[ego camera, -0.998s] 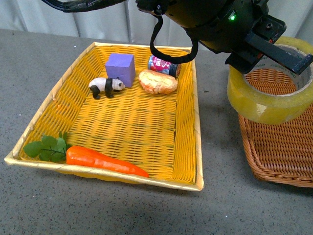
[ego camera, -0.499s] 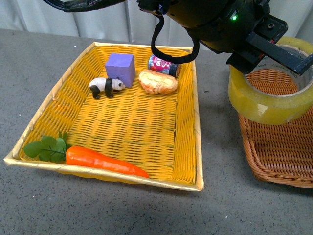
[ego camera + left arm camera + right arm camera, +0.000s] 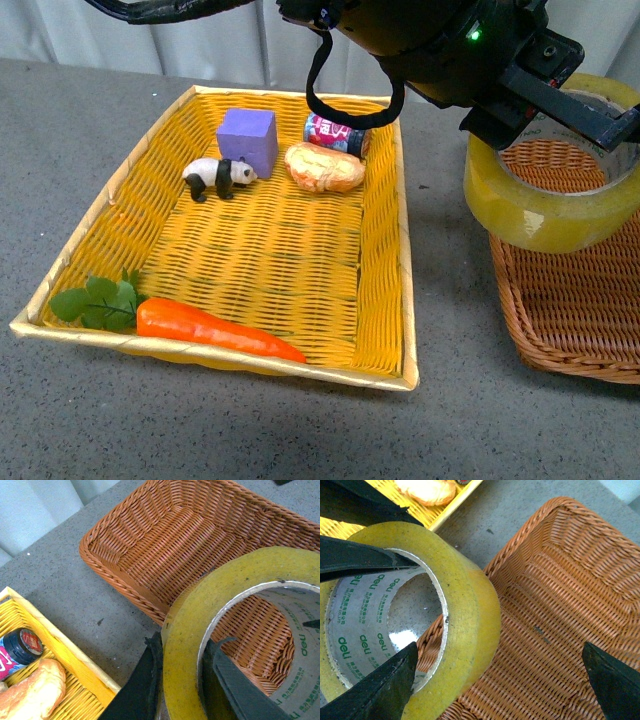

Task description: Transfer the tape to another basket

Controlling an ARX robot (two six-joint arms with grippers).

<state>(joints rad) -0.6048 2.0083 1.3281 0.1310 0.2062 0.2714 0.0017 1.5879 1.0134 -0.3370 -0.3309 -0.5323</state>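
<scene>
The tape needs to go into the brown wicker basket, so my right gripper will next grab the yellow tape by its side.
The yellow tape hangs above the near-left corner of the brown wicker basket, partly over its rim and partly over the grey table. My left gripper is shut on the tape's wall, one finger inside the core and one outside. In the left wrist view the tape sits between the black fingers of that gripper, with the basket below. My right gripper is open and empty above the basket, beside the tape.
The bright yellow basket lies left of the brown one. It holds a purple cube, a toy panda, a bread roll, a small can and a carrot. A strip of grey table separates the baskets.
The left gripper and the tape have drifted very slightly up and to the left. My right gripper has moved down and turned.
</scene>
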